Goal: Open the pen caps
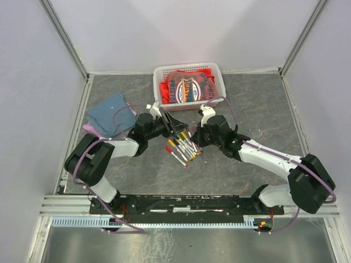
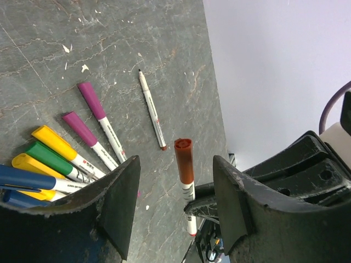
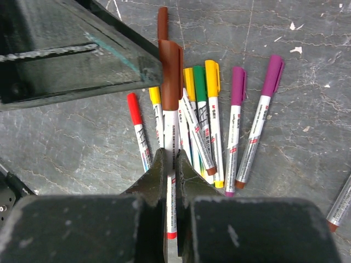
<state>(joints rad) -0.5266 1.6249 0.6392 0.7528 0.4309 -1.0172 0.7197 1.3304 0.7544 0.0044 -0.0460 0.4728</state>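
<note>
The robot's left gripper will grab the brown cap (image 1: 188, 132) (image 2: 184, 160) next while the right gripper holds the pen's white body. This will pull the pen open.
My right gripper (image 3: 171, 158) is shut on the white barrel of a brown-capped pen (image 3: 171, 137) and holds it above the table. Its brown cap (image 2: 184, 160) stands between the fingers (image 2: 122, 200) of my left gripper (image 2: 175, 167), which is open and does not touch it. Several capped pens (image 1: 184, 146) lie bunched below: red (image 3: 134, 112), green (image 3: 199, 82), yellow (image 3: 212, 76), two purple (image 3: 237, 85), and blue (image 2: 24, 178). One uncapped pen (image 2: 151, 109) lies apart on the table. A brown piece (image 3: 162, 22) lies beyond the held cap. In the top view the left gripper (image 1: 174, 127) and the right gripper (image 1: 193, 138) meet over the pile.
A white basket (image 1: 160, 73) holding red cloth stands at the back middle. A blue cloth (image 1: 111, 115) lies at the left over something pink. Another pen with a brown end (image 3: 340, 208) lies at the right. White walls surround the table.
</note>
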